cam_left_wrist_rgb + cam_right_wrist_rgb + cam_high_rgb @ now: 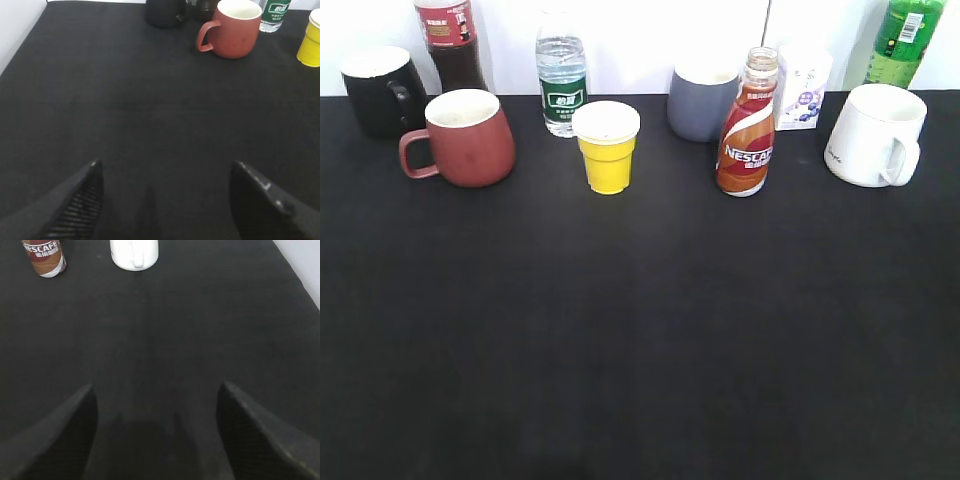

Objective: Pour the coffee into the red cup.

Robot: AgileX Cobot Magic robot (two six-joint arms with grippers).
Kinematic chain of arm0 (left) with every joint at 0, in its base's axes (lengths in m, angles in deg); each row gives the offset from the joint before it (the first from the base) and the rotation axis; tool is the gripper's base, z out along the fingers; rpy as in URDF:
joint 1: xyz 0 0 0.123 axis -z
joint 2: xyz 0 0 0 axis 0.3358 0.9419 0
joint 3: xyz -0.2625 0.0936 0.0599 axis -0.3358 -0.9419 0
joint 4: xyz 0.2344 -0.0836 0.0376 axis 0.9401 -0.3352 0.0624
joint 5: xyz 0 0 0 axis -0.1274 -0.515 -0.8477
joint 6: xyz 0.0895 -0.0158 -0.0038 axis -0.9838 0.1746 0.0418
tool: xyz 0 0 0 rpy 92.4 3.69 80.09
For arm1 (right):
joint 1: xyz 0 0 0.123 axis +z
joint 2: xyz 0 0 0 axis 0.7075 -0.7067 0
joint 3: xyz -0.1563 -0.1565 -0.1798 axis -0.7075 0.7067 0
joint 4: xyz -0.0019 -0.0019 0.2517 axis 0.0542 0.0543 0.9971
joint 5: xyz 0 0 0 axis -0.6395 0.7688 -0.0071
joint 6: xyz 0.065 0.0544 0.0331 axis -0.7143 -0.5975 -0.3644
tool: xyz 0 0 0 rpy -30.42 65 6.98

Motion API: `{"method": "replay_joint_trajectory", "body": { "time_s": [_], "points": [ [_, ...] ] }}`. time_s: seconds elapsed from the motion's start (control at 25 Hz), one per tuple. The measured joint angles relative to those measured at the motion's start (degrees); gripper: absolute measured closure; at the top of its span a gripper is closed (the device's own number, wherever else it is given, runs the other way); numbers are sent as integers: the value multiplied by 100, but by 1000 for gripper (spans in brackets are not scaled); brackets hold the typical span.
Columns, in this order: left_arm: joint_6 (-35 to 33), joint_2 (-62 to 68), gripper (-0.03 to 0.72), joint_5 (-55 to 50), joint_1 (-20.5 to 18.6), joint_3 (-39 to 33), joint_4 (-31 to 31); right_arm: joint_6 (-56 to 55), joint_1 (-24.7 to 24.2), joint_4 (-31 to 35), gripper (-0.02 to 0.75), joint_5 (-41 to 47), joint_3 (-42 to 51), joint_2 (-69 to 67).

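My left gripper will next grab the red cup (468, 138) by its loop handle (412, 153). This should keep the cup steady while coffee pours in.
The Nescafe coffee bottle (747, 135) stands upright, uncapped, at the back right of the black table; its lower part shows at the top left of the right wrist view (45, 257). The red cup (468, 138) stands at the back left, handle to the left, and shows at the top of the left wrist view (233, 29). My left gripper (165, 165) is open and empty over bare cloth, well short of the red cup. My right gripper (157, 390) is open and empty, well short of the bottle. Neither gripper shows in the exterior view.
Along the back stand a black mug (382, 90), a cola bottle (450, 42), a water bottle (561, 85), a yellow cup (607, 147), a grey cup (703, 100), a small carton (804, 88), a white mug (873, 135) and a green bottle (905, 40).
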Motion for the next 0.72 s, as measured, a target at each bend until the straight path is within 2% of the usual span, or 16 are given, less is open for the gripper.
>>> {"method": "replay_joint_trajectory", "body": {
  "time_s": [0.6,0.72],
  "points": [
    [0,0,103,15,0,7,-8,0,0,0,160,0,0,0],
    [0,0,127,864,0,95,-259,0,0,0,160,0,0,0]
  ]
}}
